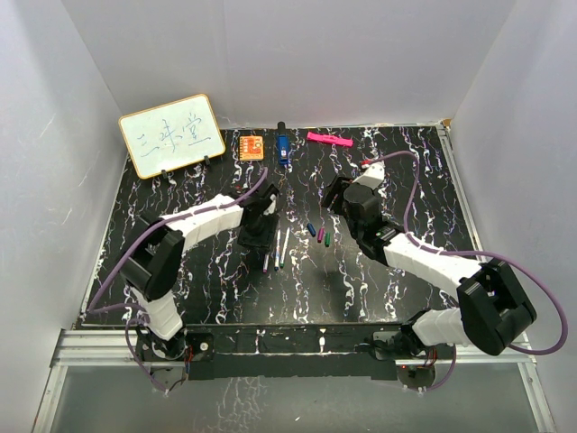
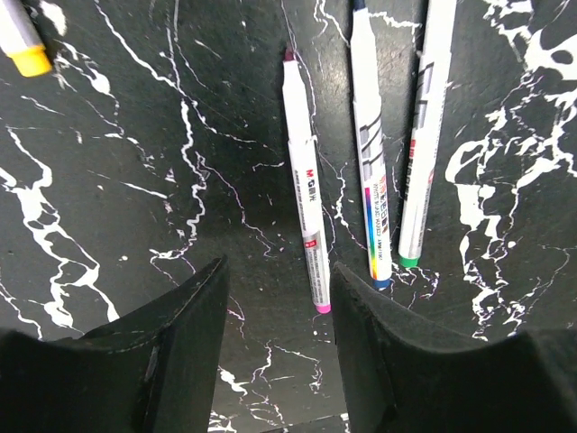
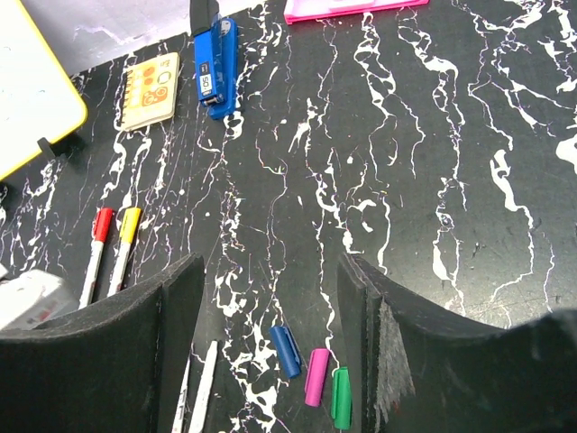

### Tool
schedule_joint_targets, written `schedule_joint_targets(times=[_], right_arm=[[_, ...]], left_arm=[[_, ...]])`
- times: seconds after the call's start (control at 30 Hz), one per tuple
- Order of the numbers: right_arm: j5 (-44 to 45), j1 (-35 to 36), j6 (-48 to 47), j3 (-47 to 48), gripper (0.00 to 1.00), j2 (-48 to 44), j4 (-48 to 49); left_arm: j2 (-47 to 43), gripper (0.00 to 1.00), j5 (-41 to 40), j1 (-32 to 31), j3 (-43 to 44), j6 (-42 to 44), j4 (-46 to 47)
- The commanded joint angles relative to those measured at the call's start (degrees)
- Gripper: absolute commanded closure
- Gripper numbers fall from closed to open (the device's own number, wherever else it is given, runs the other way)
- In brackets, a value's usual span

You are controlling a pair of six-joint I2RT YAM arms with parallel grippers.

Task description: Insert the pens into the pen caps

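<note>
My left gripper grabs the pink-ended pen's body toward the pen's pink rear end point(image 1: 266, 262) point(image 2: 313, 247) next, so the pen's tip stays free to enter the purple cap.
Three uncapped white pens lie side by side in the left wrist view, with pink point(image 2: 305, 180), blue point(image 2: 370, 153) and green point(image 2: 422, 135) rear ends. They also show in the top view point(image 1: 278, 249). Blue point(image 3: 286, 350), purple point(image 3: 316, 376) and green point(image 3: 341, 397) caps lie loose together; the top view shows them too point(image 1: 316, 233). Two more pens wear a red cap point(image 3: 102, 224) and a yellow cap point(image 3: 131, 223). My left gripper point(image 2: 278, 302) point(image 1: 256, 238) is open and empty just short of the pink-ended pen. My right gripper point(image 3: 270, 298) point(image 1: 334, 198) is open and empty above the loose caps.
At the back stand a small whiteboard point(image 1: 171, 135), an orange square notebook point(image 1: 251, 145), a chunky blue object point(image 1: 282, 147) and a flat pink object point(image 1: 328, 139). White walls close in the black marbled table point(image 1: 406, 180) on three sides.
</note>
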Motion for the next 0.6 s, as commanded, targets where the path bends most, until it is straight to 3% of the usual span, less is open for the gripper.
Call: schedule_joint_targets(times=[0.0,0.57], right_arm=[[0.0,-0.4,1.1,0.1,0.41,-1.2,1.1],[0.5,-1.0,1.2,-0.1,0.39,-0.2,1.2]], left_arm=[[1.3,0.53,0.3,-1.0,3.6,-0.4,-4.3],[7.4,0.52,0.7,-2.1,6.2,-1.9,-5.4]])
